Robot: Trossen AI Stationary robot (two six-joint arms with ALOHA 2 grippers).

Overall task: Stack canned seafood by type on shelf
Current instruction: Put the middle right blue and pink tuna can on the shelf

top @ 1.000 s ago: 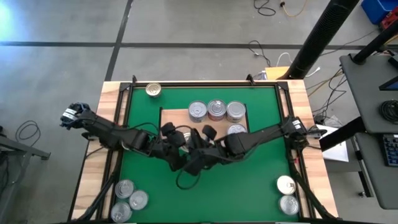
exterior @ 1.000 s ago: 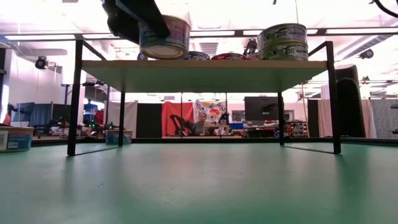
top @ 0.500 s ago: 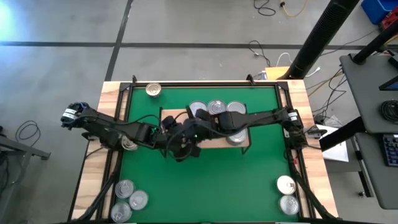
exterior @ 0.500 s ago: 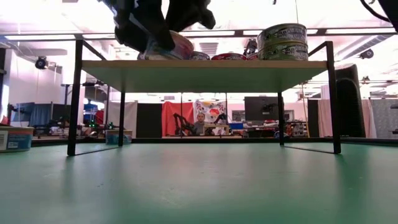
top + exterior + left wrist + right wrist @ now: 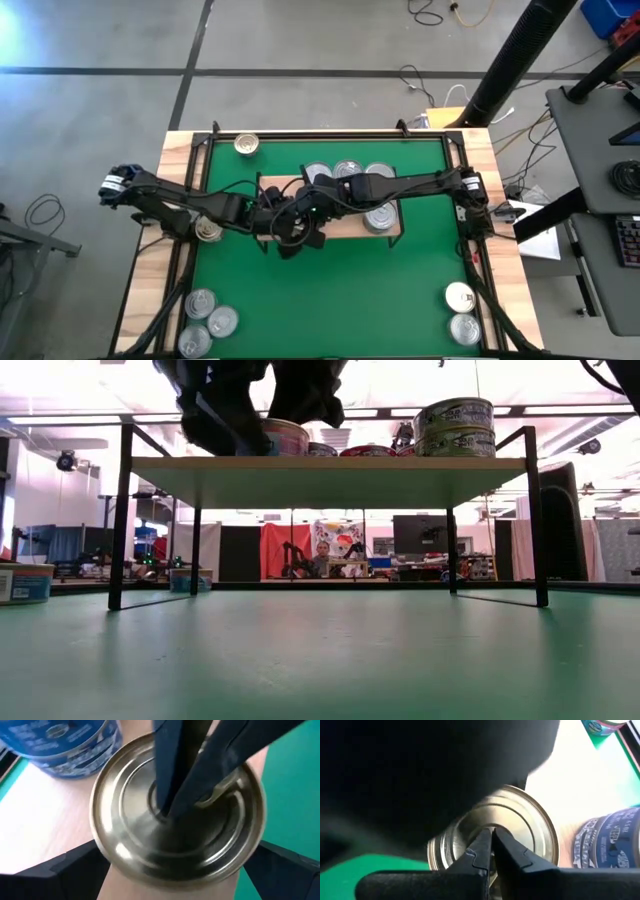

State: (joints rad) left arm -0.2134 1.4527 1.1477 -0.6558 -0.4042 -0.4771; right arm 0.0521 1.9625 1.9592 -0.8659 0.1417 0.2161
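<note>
My left gripper should close its fingers next, press their tips on the lid of the gold-toned tin and slide the tin, to line up the canned seafood on the shelf.
A gold-toned tin stands on the left part of the shelf; in the low view the tin sits flat on the board. My left gripper is open, with one finger on each side of the tin's wall. My right gripper is shut, its tips on the middle of the lid. From above, both grippers cover the tin. More tins stand along the shelf's far edge. A stack of two stands at its right. My left gripper's fingers stand close against opposite sides of the tin's wall; I cannot tell whether they touch it. My right gripper presses the tips of its shut fingers on the centre of the lid, slanting down from the table's right. The tin rests upright on the shelf.
A blue-labelled tin stands right beside the gold one. On the green mat lie one tin at the far left, three at the near left corner and two at the near right. Another lies under my left arm.
The gold tin hung tilted above the shelf's left end in my left gripper; now it stands flat on the board. My right gripper has swung from in front of the shelf toward the far edge and come down onto the tin's lid, rolling as it went.
</note>
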